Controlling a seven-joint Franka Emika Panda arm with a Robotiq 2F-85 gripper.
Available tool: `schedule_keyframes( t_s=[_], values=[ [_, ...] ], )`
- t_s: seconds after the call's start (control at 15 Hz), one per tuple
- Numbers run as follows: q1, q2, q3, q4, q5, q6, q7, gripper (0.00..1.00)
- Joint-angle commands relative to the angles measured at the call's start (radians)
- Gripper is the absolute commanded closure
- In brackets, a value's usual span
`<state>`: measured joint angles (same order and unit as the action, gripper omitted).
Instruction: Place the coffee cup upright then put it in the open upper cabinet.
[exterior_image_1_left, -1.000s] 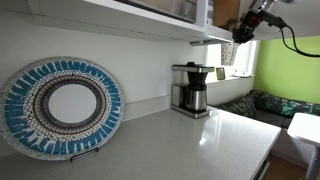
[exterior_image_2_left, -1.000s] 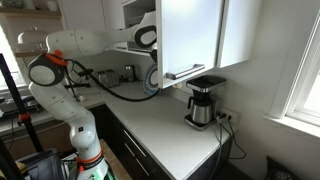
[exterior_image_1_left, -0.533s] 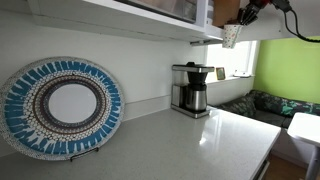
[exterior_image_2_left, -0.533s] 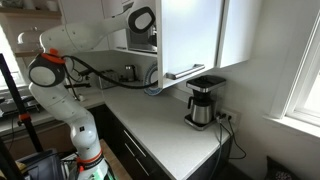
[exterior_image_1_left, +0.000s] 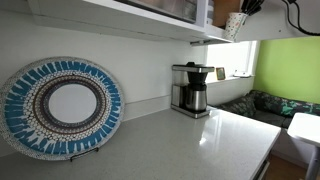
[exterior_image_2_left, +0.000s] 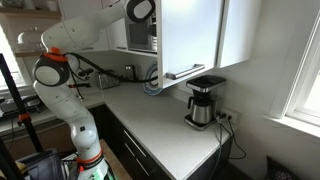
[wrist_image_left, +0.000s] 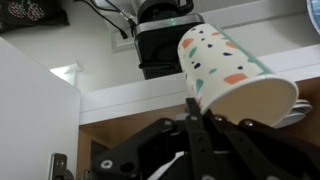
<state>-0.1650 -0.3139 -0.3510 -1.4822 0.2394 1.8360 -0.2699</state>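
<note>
My gripper should keep hold of the coffee cup from here and move about 8 cm outward and about 5 cm up, so that the cup will stand inside the cabinet (exterior_image_1_left: 130, 18). It's too early to let go, since the cup's base hangs outside the white front edge.
The coffee cup (wrist_image_left: 235, 70) is white with small coloured speckles, and my gripper (wrist_image_left: 195, 112) is shut on its rim. In an exterior view the cup (exterior_image_1_left: 233, 26) hangs below the gripper (exterior_image_1_left: 244, 7) at the top edge, level with the lower edge of the open upper cabinet (exterior_image_1_left: 130, 18) and beside its brown wooden inside (exterior_image_1_left: 226, 10). The cup looks roughly upright there, slightly tilted. In an exterior view the arm (exterior_image_2_left: 90, 28) reaches up in front of the cabinet (exterior_image_2_left: 190, 35); the cup is hidden there.
A black-and-steel coffee maker (exterior_image_1_left: 190, 88) stands on the white counter (exterior_image_1_left: 200, 140) below the cabinet and also shows in an exterior view (exterior_image_2_left: 203, 103). A round blue patterned plate (exterior_image_1_left: 60, 107) leans on the wall. Cables trail from the arm.
My gripper has risen with the cup, from below the cabinet's lower edge to the top of the frame beside the cabinet door.
</note>
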Motion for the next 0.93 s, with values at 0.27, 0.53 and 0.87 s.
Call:
schedule_keyframes(
  t_s=[0.27,0.53,0.87],
  values=[
    [-0.001,0.109,-0.049,0.169,0.142,-0.031,0.068,0.99],
    [-0.013,0.15,-0.055,0.228,0.179,-0.07,0.131,0.99],
    [-0.031,0.192,-0.095,0.317,0.256,-0.156,0.081,0.99]
  ],
)
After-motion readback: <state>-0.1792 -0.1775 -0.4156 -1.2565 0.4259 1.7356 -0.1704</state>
